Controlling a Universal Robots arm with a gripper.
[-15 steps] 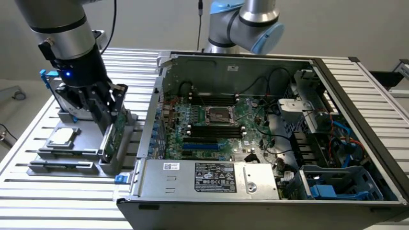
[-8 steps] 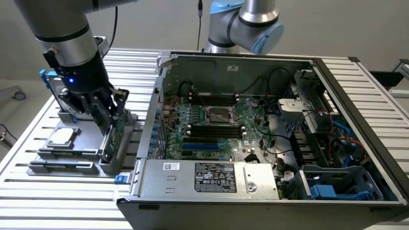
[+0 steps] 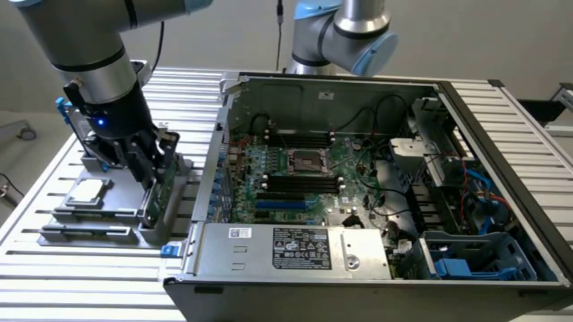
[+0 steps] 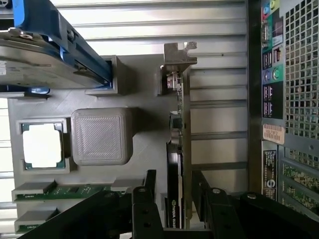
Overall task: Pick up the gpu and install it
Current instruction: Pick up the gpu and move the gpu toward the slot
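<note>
My gripper takes hold of the GPU by its black cooler end (image 3: 158, 198) next, where flat sides face each other, since the GPU's silver end bracket flares out.
The gpu (image 3: 158, 196) stands on edge in a slot of the grey holder (image 3: 107, 218) on the exterior view's left, beside the open computer case (image 3: 501, 154). In the wrist view the gpu (image 4: 181, 124) shows its thin green board edge, the black cooler and the silver end bracket (image 4: 177, 56). My gripper (image 3: 150, 164) is lowered over the card's near end. It is open, with one black finger (image 4: 144, 201) on the cooler side and the other finger (image 4: 212, 201) on the board side. A gap shows on each side of the card.
The grey holder (image 4: 144, 99) also carries a square silver chip (image 4: 42, 145), memory sticks (image 4: 65, 191) and a hard drive with blue rails (image 4: 45, 55). Inside the case lie the motherboard (image 3: 296, 178) and a power supply (image 3: 286, 248). The base and shoulder of my own arm (image 3: 345, 33) stand behind the case.
</note>
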